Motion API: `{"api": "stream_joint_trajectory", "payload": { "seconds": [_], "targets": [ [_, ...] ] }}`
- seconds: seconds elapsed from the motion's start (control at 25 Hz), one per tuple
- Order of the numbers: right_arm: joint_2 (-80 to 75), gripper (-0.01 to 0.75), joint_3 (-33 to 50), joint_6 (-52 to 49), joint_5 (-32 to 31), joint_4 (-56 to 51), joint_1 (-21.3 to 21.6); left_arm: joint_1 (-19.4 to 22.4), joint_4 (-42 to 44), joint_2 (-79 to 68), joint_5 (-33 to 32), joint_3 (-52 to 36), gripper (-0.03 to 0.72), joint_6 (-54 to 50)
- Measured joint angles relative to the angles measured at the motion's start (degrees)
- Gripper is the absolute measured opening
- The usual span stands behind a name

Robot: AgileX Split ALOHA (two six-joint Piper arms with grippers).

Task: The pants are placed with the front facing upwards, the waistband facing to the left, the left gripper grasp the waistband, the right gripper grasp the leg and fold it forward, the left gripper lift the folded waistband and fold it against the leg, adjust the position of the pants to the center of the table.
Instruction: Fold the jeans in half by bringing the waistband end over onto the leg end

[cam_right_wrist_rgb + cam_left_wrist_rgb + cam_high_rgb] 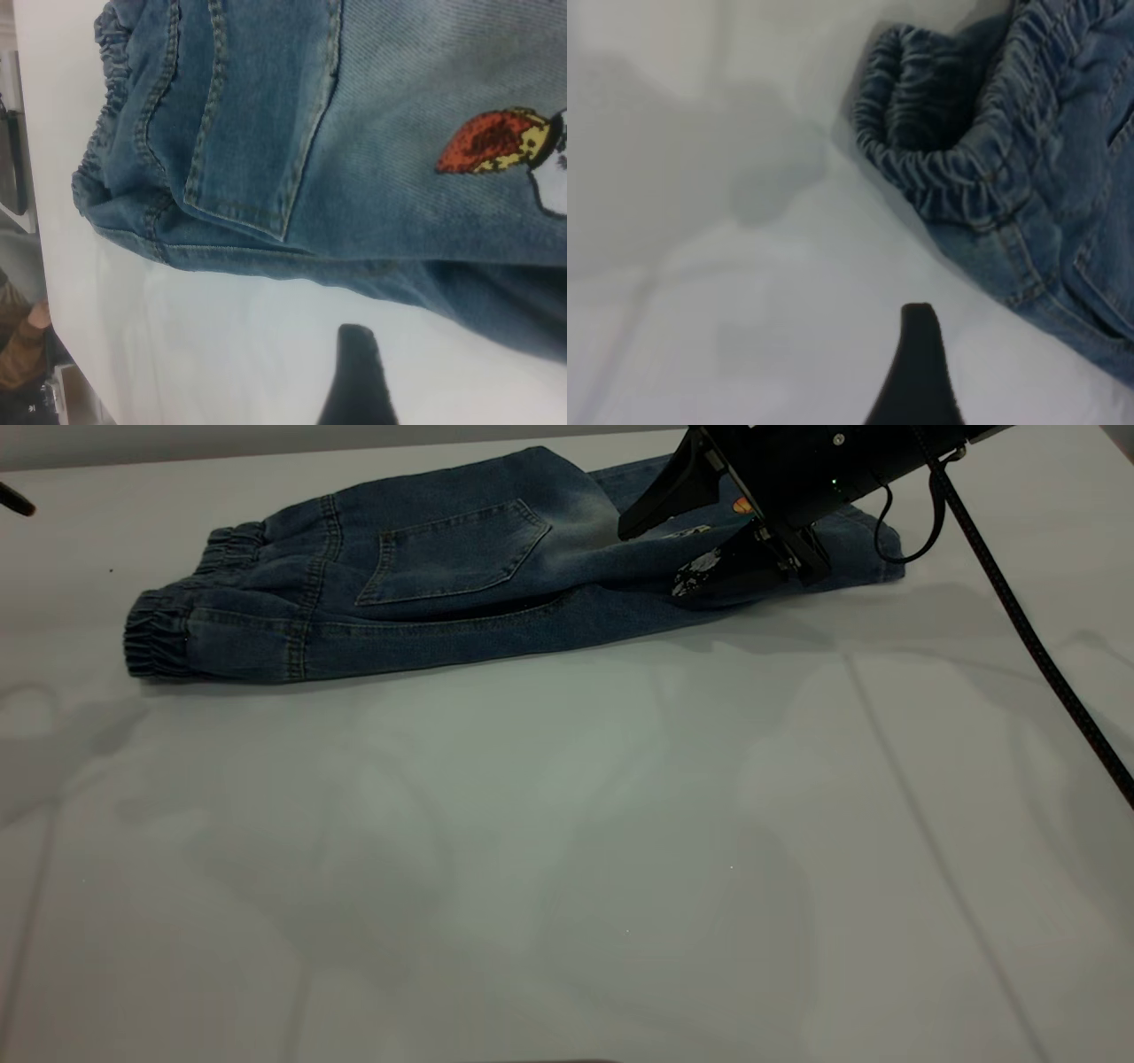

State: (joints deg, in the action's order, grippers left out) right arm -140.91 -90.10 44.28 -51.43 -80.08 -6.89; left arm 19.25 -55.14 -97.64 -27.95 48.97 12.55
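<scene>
The left gripper will grab their gathered waistband [155, 633] next, to fold the pants' upper half against the leg [850, 547].
The pants [461, 602] lie folded lengthwise at the far part of the table [567, 850], back pocket [456, 558] up. The gathered waistband [155, 633] points left. My right gripper [651, 560] hovers open over the leg end, one finger above the cloth and the scuffed one beside an orange embroidered patch [742, 506]. A different patch [496, 142], pointed and red-orange beside a white figure, shows in the right wrist view, where one finger [354, 376] hangs over bare table beside the denim. My left gripper [13, 500] barely shows at the far left edge. Its finger [919, 372] is over bare table, apart from the waistband [939, 159], holding nothing.
The right arm's braided cable [1019, 620] runs down over the table's right side. In the right wrist view the table's edge [35, 177] lies beyond the waistband, with brown and dark things [22, 341] past it.
</scene>
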Motion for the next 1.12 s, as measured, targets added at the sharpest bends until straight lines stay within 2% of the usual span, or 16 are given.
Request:
{"api": "stream_joint_trajectory", "payload": {
  "seconds": [0.28,0.72,1.12],
  "targets": [
    [0.0,0.454,-0.02,0.0,-0.17,-0.07,0.0,1.06,-3.1,-9.75,-5.97,1.17,0.533,5.84],
    [0.0,0.454,-0.02,0.0,-0.8,-0.07,0.0,1.06,-19.57,-14.52,-6.09,2.52,0.533,20.62],
    [0.0,0.454,-0.09,0.0,-0.69,-0.07,0.0,0.15,-23.13,-19.14,-6.04,4.4,0.533,22.67]
  ]
}}
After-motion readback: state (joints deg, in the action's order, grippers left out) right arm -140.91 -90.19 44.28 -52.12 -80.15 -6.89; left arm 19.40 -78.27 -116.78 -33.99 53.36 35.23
